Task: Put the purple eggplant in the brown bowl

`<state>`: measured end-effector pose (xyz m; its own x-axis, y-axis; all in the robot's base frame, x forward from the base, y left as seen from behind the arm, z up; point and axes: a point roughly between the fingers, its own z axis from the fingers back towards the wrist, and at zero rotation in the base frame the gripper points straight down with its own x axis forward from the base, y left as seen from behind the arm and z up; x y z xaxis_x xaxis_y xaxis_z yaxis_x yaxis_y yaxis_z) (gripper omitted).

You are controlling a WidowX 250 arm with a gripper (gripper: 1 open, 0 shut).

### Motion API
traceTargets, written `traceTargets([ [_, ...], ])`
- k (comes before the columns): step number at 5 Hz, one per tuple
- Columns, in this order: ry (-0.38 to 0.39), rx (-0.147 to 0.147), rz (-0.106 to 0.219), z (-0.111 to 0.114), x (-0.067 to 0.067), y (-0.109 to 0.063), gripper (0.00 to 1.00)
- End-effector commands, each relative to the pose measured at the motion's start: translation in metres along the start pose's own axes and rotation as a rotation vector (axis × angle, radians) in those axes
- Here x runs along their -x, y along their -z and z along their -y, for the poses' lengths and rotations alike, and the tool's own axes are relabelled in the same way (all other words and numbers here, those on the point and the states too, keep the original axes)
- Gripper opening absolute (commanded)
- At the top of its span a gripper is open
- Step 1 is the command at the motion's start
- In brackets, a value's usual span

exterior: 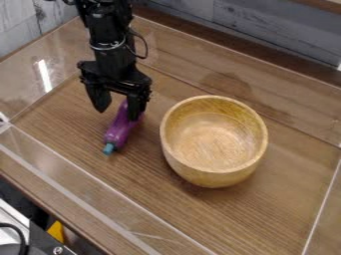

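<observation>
My gripper grabs the purple eggplant (pixel 122 127) by its rounded end opposite the teal stem tip (pixel 130 108) next, for the brown bowl.
The purple eggplant (pixel 122 127) lies on the wooden table, its teal stem tip pointing toward the near left. My gripper (pixel 118 99) points straight down just above the eggplant's far end, jaws open and straddling it, holding nothing. The right finger stands close to the eggplant's upper end. To the right sits the brown bowl (pixel 214 140), large, wooden and empty, about a hand's width from the eggplant.
The wooden table (pixel 80 189) is enclosed by clear plastic walls at the left and front. A stone-patterned wall runs along the back right. Cables hang at the lower left corner outside the enclosure.
</observation>
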<state>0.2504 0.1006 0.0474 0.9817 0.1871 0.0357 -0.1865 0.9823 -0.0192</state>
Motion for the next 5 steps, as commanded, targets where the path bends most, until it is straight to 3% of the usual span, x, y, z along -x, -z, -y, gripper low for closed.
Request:
traceTargets([
  [1, -0.004, 0.001, 0.043, -0.005, -0.008, -0.007, 1.00],
  [3, -0.011, -0.011, 0.028, -0.004, -0.009, 0.005, 1.00],
  [4, -0.015, -0.015, 0.024, -0.004, -0.009, 0.009, 0.00],
  [5, -0.014, -0.018, 0.021, -0.003, -0.009, 0.005, 0.00],
])
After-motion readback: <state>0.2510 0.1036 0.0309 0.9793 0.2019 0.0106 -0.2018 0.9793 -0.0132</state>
